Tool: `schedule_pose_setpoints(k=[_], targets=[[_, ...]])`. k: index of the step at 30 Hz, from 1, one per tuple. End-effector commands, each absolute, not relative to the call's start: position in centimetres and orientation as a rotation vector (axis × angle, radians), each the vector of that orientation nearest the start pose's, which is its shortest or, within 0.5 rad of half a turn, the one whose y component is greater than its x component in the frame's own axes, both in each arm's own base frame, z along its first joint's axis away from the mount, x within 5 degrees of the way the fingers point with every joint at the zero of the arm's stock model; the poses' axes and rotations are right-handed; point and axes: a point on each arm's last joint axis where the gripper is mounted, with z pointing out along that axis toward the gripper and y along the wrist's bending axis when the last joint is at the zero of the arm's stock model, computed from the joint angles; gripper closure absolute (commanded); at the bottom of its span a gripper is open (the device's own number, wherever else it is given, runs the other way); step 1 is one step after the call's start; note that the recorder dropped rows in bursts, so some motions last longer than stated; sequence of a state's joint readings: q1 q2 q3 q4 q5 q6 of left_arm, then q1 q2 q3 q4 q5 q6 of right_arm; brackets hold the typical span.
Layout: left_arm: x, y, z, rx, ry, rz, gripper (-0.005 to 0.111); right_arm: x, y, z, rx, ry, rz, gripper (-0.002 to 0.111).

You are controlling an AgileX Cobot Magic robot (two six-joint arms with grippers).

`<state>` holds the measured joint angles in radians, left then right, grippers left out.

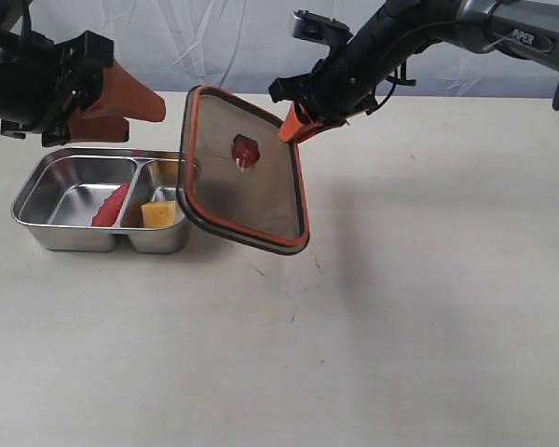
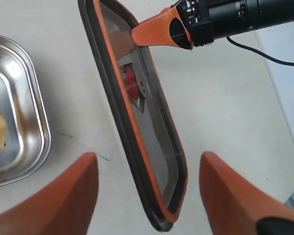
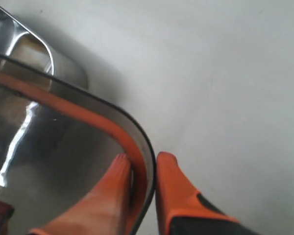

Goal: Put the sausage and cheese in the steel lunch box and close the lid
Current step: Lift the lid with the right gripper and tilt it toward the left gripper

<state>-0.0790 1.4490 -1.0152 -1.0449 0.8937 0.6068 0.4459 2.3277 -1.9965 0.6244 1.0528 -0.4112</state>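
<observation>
My left gripper is to grab the dark lid next by its rim along the orange seal (image 1: 185, 158) (image 2: 121, 115), to close the steel lunch box.
The steel lunch box (image 1: 63, 197) stands on the table at the left. In its left compartment lies the red sausage (image 1: 110, 206), in its right one the yellow cheese (image 1: 158, 214). The dark lid (image 1: 247, 177) with its orange seal and red valve hangs tilted in the air just right of the box. My right gripper (image 1: 296, 123) is shut on the lid's upper corner; the right wrist view shows its fingers pinching the rim (image 3: 143, 161). Above the box's back edge, my left gripper (image 1: 142, 121) stands open and empty. In its wrist view the lid (image 2: 152, 142) lies beyond the spread fingers (image 2: 78, 191).
The pale table (image 1: 401, 307) stretches to the right and front of the box. A white curtain hangs behind it. The right arm (image 1: 466, 23) reaches in from the upper right, with a cable beside it.
</observation>
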Motion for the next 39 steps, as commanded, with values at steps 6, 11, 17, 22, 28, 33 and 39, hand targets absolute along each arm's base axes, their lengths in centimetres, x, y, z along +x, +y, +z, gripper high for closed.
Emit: schedule_pose_setpoints(k=[6,11,17,22,28,33,39], targets=[[28.7,-8.3,28.3,0.143,2.436,-1.046,0.049,42.3,26.9,21.4,-0.873,2.535,0.854,0.109],[29.4,-8.4,27.2,0.130,2.459,-1.066,0.049,42.0,26.8,22.9,-0.885,2.494,0.859,0.109],[30.0,-9.0,27.1,0.137,2.381,-1.182,0.049,41.8,26.8,23.8,-0.889,2.473,0.862,0.109],[30.1,-9.1,27.3,0.150,2.358,-1.208,0.049,41.7,27.0,23.8,-0.894,2.469,0.868,0.109],[30.2,-9.1,27.1,0.138,2.357,-1.204,0.049,41.5,27.4,24.1,-0.891,2.435,0.949,0.109],[30.2,-9.1,27.2,0.139,2.355,-1.205,0.049,41.4,27.6,24.5,-0.875,2.421,1.000,0.109],[30.2,-9.0,27.1,0.146,2.364,-1.189,0.064,41.1,28.0,24.7,-0.896,2.399,1.065,0.109]])
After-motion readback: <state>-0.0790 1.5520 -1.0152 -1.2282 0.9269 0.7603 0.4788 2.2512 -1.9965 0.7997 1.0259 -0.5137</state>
